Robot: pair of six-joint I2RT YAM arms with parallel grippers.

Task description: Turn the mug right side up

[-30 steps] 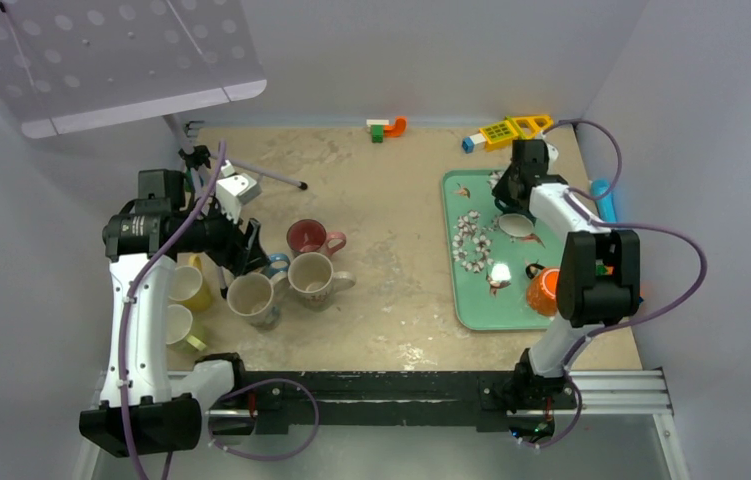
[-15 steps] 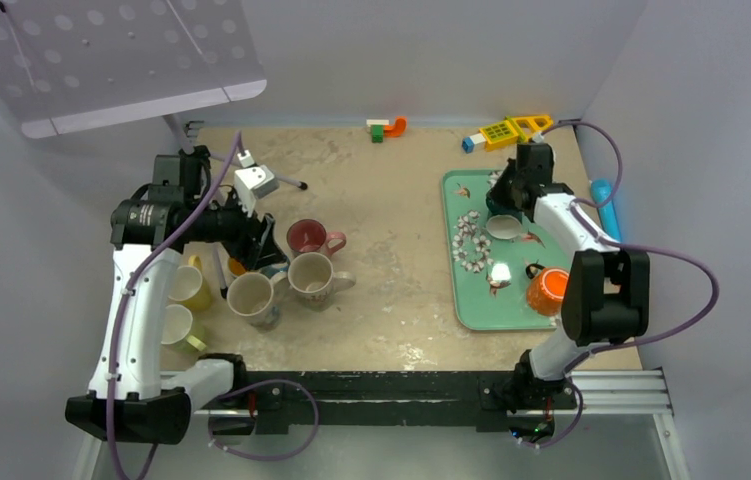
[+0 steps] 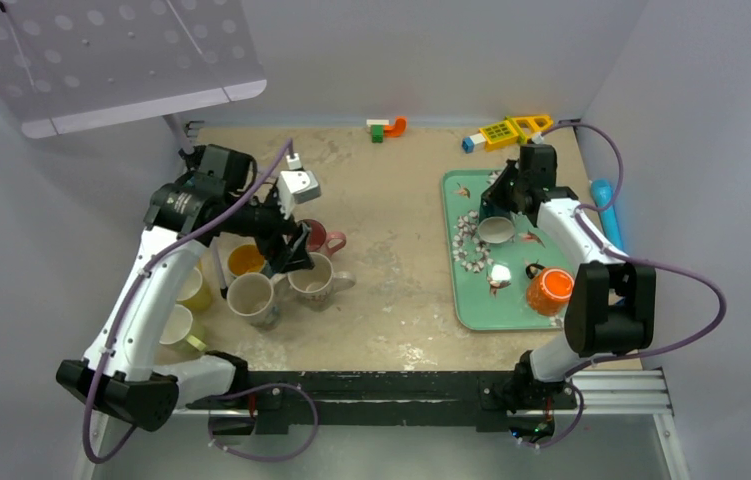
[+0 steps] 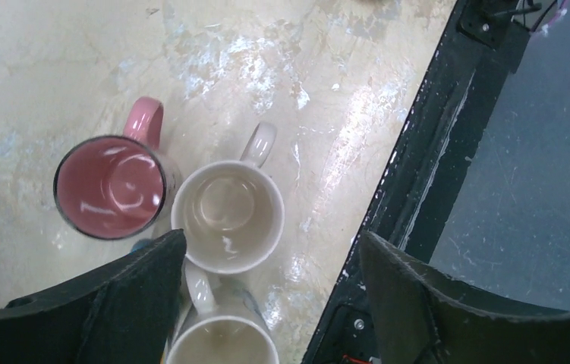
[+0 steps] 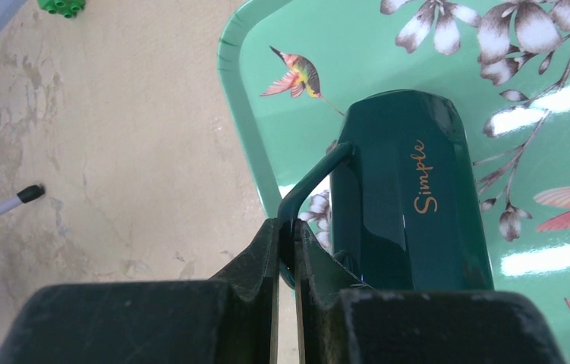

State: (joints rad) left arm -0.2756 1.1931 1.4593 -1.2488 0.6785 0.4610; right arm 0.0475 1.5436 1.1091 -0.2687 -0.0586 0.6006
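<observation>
My left gripper needs to pinch the dark green mug by its pale open rim (image 3: 482, 229) beside its handle to set the mug upright, and leave the handle to my right gripper.
A dark green mug (image 5: 410, 197) with gold "Simple" lettering hangs over the teal flowered tray (image 5: 357, 45). My right gripper (image 5: 287, 231) is shut on its thin handle. From above, the mug (image 3: 496, 230) shows a pale round end facing up near the tray's (image 3: 471, 310) left part, with the right gripper (image 3: 507, 205) just behind it. My left gripper (image 4: 272, 250) is open and holds nothing. It hovers over a pink mug (image 4: 111, 186) and a cream mug (image 4: 228, 216), both upright; in the top view the left gripper (image 3: 286, 255) is among the mugs at the left.
An orange mug (image 3: 548, 290) lies on the tray, which has white flowers printed on it. Several upright mugs cluster at the left, among them yellow ones (image 3: 191, 288). Toy blocks (image 3: 386, 127) and a yellow toy (image 3: 506, 130) sit at the back. A black rail (image 4: 418, 189) runs along the near edge.
My left arm swung right, over the mug cluster, and its jaws spread wider. The right gripper carried the green mug a little to the left over the tray.
</observation>
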